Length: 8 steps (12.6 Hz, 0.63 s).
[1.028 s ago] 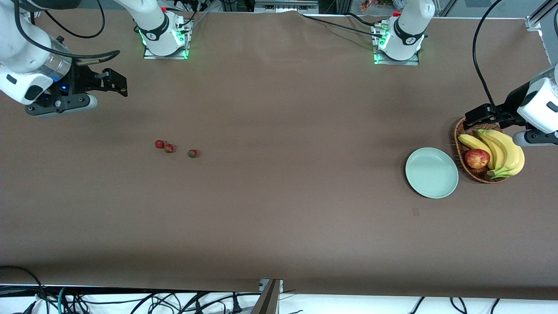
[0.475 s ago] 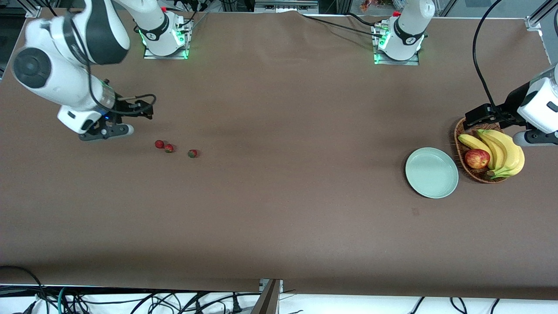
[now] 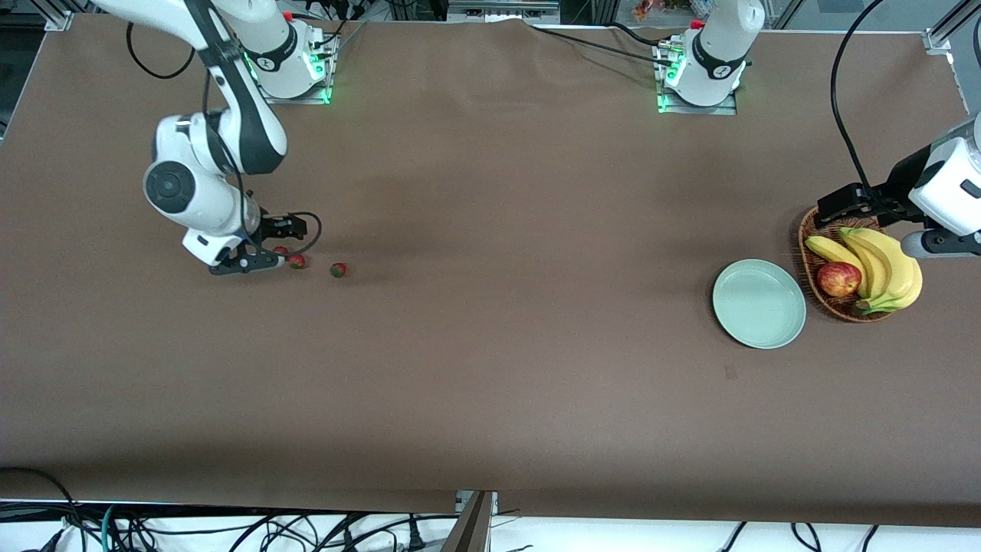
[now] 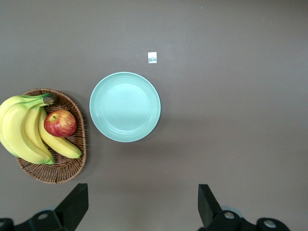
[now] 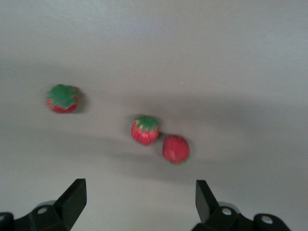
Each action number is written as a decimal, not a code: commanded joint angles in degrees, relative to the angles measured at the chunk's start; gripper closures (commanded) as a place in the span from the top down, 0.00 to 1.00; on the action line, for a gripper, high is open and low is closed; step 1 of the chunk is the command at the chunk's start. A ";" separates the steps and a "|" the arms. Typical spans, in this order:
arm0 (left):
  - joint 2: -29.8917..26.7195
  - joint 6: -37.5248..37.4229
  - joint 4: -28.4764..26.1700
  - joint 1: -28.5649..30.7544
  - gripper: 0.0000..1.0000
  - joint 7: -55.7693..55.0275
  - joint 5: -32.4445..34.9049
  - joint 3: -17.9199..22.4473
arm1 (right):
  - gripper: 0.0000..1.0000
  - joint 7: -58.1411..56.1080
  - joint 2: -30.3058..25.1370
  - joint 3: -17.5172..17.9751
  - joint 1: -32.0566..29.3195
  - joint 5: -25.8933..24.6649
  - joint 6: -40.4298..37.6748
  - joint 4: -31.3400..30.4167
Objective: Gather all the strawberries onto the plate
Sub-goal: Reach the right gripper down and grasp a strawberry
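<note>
Next, my right gripper grabs the middle strawberry by its sides (image 3: 296, 261) beside its green cap to collect it into the plate (image 3: 759, 303).
Three strawberries lie in a short row on the brown table toward the right arm's end: one (image 3: 338, 269), one (image 3: 296, 261) and one (image 3: 280, 250) partly hidden by my right gripper (image 3: 265, 249). The right gripper is open, empty and low beside them. In the right wrist view the berries (image 5: 62, 98), (image 5: 145, 130), (image 5: 175, 148) lie just ahead of the open right gripper (image 5: 138, 202). The mint-green plate (image 3: 759, 303) is empty toward the left arm's end. My left gripper (image 3: 839, 203) waits open over the basket's rim; in the left wrist view the plate (image 4: 125, 107) is ahead of it.
A brown wicker basket (image 3: 812, 245) with bananas (image 3: 881, 264) and a red apple (image 3: 838, 279) stands beside the plate. It also shows in the left wrist view (image 4: 62, 171). A small pale tag (image 4: 152, 57) lies on the table near the plate.
The right arm swung from the table's end and came down to the strawberries, its gripper now low beside them. The left arm has not moved.
</note>
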 commanded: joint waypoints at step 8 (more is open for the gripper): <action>0.58 -0.52 1.29 0.15 1.00 -0.55 -0.57 -0.07 | 0.94 -2.01 6.06 0.50 1.85 -0.63 5.42 1.02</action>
